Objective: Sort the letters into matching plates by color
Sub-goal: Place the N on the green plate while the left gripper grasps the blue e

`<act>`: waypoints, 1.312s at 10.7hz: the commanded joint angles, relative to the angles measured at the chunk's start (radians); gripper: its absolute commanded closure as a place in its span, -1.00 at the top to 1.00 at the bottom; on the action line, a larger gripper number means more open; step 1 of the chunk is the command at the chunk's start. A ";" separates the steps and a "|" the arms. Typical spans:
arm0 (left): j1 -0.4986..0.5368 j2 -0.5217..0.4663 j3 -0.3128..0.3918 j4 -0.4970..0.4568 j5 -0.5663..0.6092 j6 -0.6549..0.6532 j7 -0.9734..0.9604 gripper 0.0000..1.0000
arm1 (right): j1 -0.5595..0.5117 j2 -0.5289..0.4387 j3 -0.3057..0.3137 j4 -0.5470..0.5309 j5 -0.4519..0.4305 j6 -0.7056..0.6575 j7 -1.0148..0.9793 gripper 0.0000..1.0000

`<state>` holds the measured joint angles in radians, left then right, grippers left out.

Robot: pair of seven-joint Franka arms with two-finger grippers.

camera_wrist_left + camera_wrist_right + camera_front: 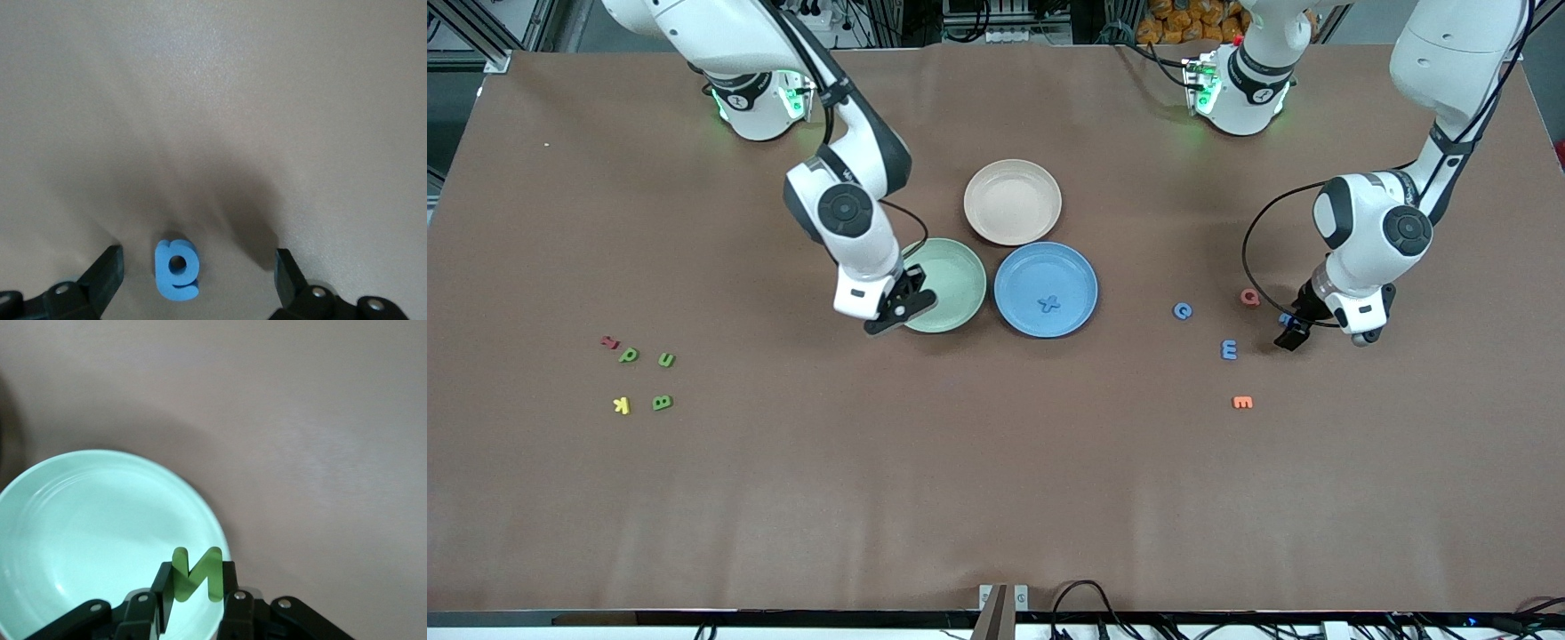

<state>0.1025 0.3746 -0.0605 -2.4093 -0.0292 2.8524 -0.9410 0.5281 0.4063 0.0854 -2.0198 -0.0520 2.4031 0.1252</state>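
Note:
The blue letter has to be sorted onto the blue plate [1018,276], so my left gripper should next grab the letter by its round loop [1284,319].
My right gripper [891,318] hangs over the rim of the pale green plate [947,280] that lies leftmost in the front view, shut on a green letter [195,575]. In the right wrist view the gripper [195,590] holds the letter upright above the green plate [93,533]. My left gripper [1291,334] is low over a blue letter [1285,318], open. The blue letter [177,270] lies flat on the table between the fingers [107,272], untouched. The blue plate [1018,276] holds a blue X [1049,303]. The beige plate [1013,202] has nothing in it.
A blue C [1182,310], red Q [1250,297], blue letter [1229,349] and orange E [1242,403] lie toward the left arm's end. Toward the right arm's end are a red letter [609,341], three green letters [629,356] and a yellow K [621,405].

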 commanded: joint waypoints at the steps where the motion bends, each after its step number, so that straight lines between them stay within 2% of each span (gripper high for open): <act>1: -0.009 0.009 0.004 0.009 -0.012 0.015 0.002 0.76 | 0.030 0.005 0.011 0.010 -0.029 -0.029 0.025 -0.84; 2: -0.009 0.007 0.004 0.009 -0.012 0.015 0.002 -0.25 | 0.033 0.009 0.013 0.010 -0.031 -0.027 0.024 -0.84; 3: -0.007 0.004 0.004 0.007 -0.012 0.015 0.002 -0.83 | 0.035 0.011 0.023 0.012 -0.029 -0.025 0.025 -0.84; 4: -0.007 0.003 0.004 0.004 -0.012 0.015 0.002 -1.00 | 0.035 0.012 0.031 0.012 -0.029 -0.025 0.025 -0.84; 5: -0.007 0.001 0.004 0.001 -0.012 0.015 -0.004 -1.00 | 0.035 0.013 0.031 0.013 -0.031 -0.025 0.025 -0.71; 6: -0.007 0.000 0.004 0.001 -0.012 0.013 -0.005 -1.00 | 0.046 0.016 0.033 0.018 -0.032 -0.025 0.025 0.18; 7: -0.007 -0.002 0.004 0.001 -0.012 0.013 -0.005 -1.00 | 0.052 0.017 0.033 0.027 -0.043 -0.025 0.024 0.71; 8: -0.007 -0.003 0.004 0.001 -0.012 0.012 -0.004 -1.00 | 0.058 0.020 0.034 0.032 -0.073 -0.025 0.025 1.00; 11: -0.007 -0.026 0.002 0.004 -0.011 0.005 0.008 -1.00 | 0.049 0.019 0.047 0.038 -0.088 -0.029 0.024 1.00; 14: -0.018 -0.046 0.001 0.028 -0.009 -0.004 0.073 -1.00 | -0.009 -0.010 0.037 0.056 -0.089 -0.093 0.022 1.00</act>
<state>0.1006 0.3536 -0.0619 -2.3923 -0.0292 2.8577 -0.9229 0.5696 0.4168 0.1231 -1.9872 -0.1173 2.3657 0.1305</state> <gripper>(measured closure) 0.722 0.000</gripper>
